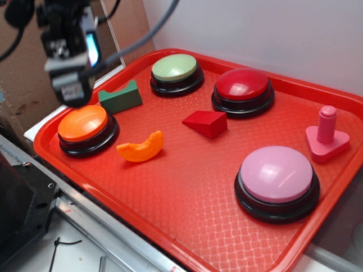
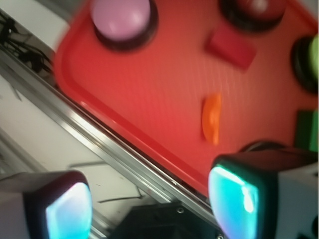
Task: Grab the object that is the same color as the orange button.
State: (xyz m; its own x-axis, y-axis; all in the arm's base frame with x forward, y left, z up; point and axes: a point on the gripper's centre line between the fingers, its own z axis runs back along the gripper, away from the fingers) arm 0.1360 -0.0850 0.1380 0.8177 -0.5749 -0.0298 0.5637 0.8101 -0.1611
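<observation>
My gripper needs to grab the crescent across its middle [image 1: 142, 151] next. The crescent is orange, long and curved, and its ends get narrower.
The object [image 1: 140, 148], a small bright orange crescent, lies on the red tray [image 1: 187, 209] just right of the orange button [image 1: 83, 124]. In the wrist view the object [image 2: 211, 118] shows as an upright orange sliver on the tray, well ahead of the fingers. My gripper [image 1: 71, 93] hangs high above the tray's left end, over the orange button's far edge. It is open: the gripper [image 2: 149, 204] has a wide empty gap between its glowing pads [image 2: 70, 211], and the tray edge and a metal rail show through it.
Also on the tray are a green button [image 1: 176, 69], a red button [image 1: 243, 88], a pink button [image 1: 277, 177], a red wedge [image 1: 206, 123], a green block [image 1: 120, 97] and a pink peg on a triangular base [image 1: 326, 136]. A metal rail [image 2: 114, 149] runs along the tray's near edge.
</observation>
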